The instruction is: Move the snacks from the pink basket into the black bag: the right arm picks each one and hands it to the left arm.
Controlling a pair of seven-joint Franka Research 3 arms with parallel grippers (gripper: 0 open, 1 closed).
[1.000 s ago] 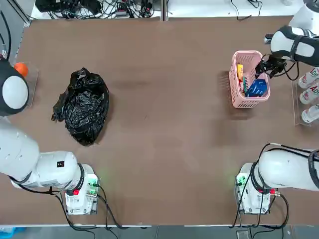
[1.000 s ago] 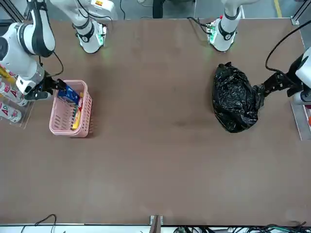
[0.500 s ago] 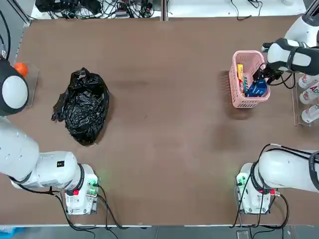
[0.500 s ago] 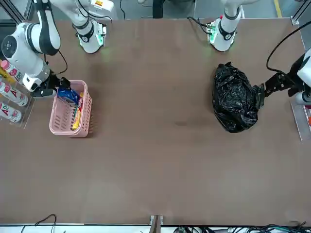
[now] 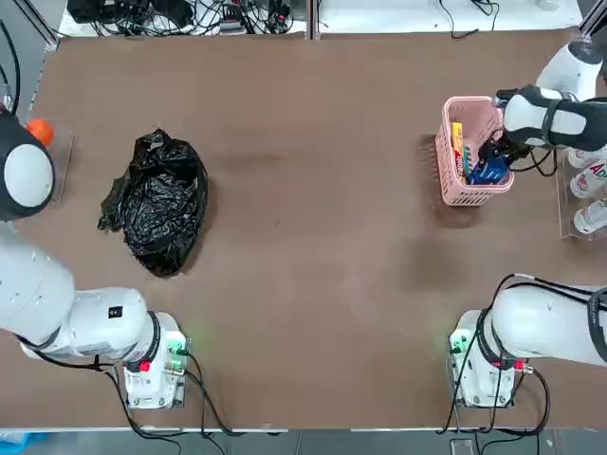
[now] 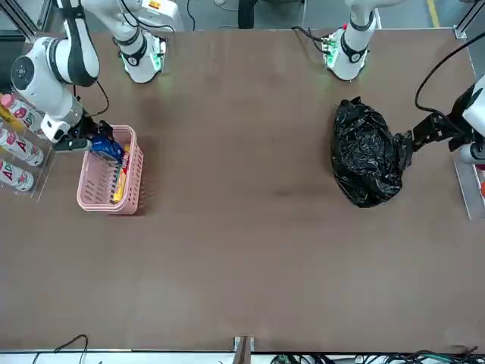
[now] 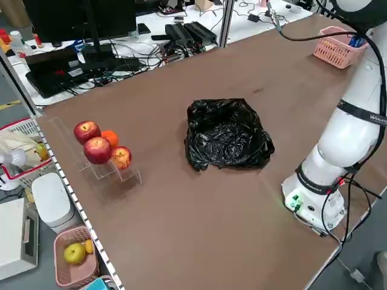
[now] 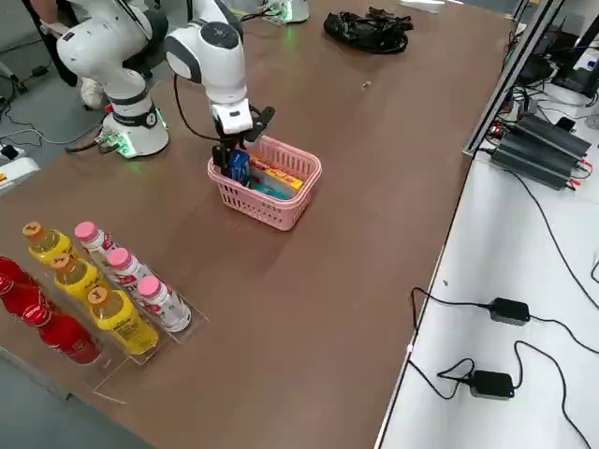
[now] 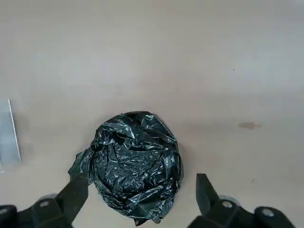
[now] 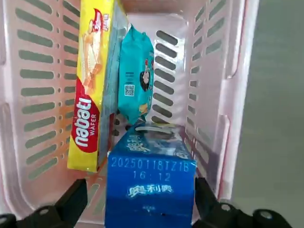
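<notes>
The basket's sides close in around the lower part of the blue snack packet. My right gripper should grab the packet by its raised top end (image 6: 107, 148) (image 10: 149, 190) next.
The pink basket (image 5: 474, 197) (image 6: 97, 200) (image 8: 281, 211) stands at the table's far right. In it are a blue snack packet (image 5: 490, 170) (image 10: 151, 190), a yellow one (image 5: 457, 140) (image 10: 89, 95) and a small teal one (image 10: 137, 76). My right gripper (image 5: 494, 152) (image 6: 89, 141) (image 10: 138, 186) reaches into the basket, open, one finger on each side of the upright blue packet. The black bag (image 5: 156, 204) (image 6: 367, 163) (image 9: 135, 164) lies crumpled at the left. My left gripper (image 6: 410, 142) (image 9: 140, 183) hovers beside and above it, open and holding nothing.
A clear rack of bottles (image 5: 588, 180) (image 8: 94, 299) stands just right of the basket, close to the right arm. Apples and an orange (image 7: 100, 148) sit on a stand at the table's left edge. Cables run along the far edge.
The right gripper has moved from the basket's right rim down into the basket, over the blue packet. The left arm and the bag have not moved.
</notes>
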